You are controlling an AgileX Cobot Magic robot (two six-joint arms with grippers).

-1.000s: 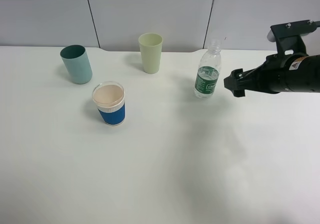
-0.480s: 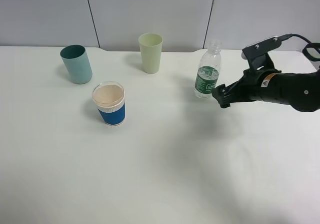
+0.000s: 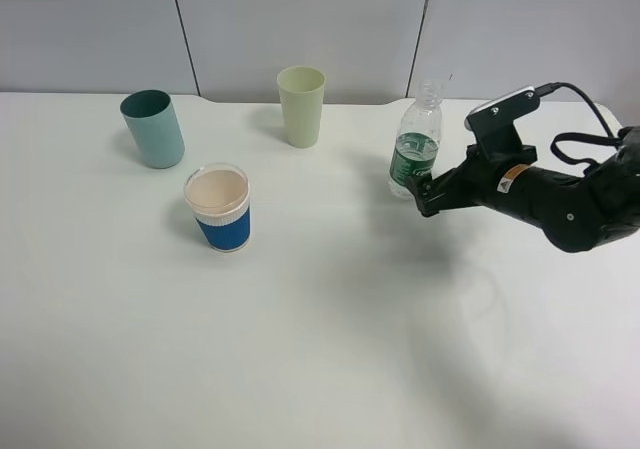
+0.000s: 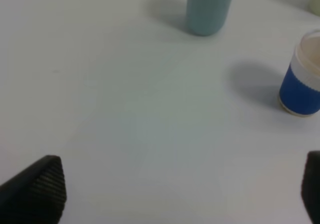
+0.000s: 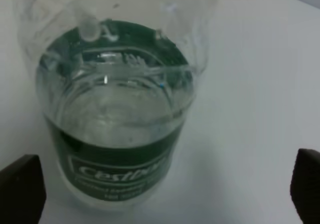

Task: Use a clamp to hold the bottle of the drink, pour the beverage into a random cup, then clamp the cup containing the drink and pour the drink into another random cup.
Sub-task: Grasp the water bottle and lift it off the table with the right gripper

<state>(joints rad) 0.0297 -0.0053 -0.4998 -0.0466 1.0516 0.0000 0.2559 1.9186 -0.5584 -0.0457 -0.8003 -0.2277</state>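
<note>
My right gripper moves forward before it closes on the bottle [image 5: 117,109], since its fingers stop short of the green label [image 5: 120,171].
The bottle of the drink [image 3: 414,141] stands upright at the right of the white table [image 3: 330,319], clear plastic with a dark green label. The beverage [image 5: 117,104] shows clear inside it in the right wrist view. My right gripper [image 3: 425,194] is open just in front of the bottle's base, and its fingers [image 5: 20,189] flank the bottle [image 5: 117,109] without touching it. The blue-sleeved cup [image 3: 220,209] stands left of centre. The pale yellow-green tumbler [image 3: 301,104] stands at the back. My left gripper [image 4: 172,194] is open over bare table, apart from the blue-sleeved cup [image 4: 302,79] and the teal tumbler.
A teal tumbler [image 3: 153,129] stands at the back left and also shows as the teal tumbler [image 4: 207,7] in the left wrist view. A grey panelled wall [image 3: 300,19] runs behind the table. The black right arm [image 3: 560,199] reaches in from the right edge.
The right arm has swung leftward and lower, bringing its open gripper up to the bottle's base. The cups and bottle stand where they were.
</note>
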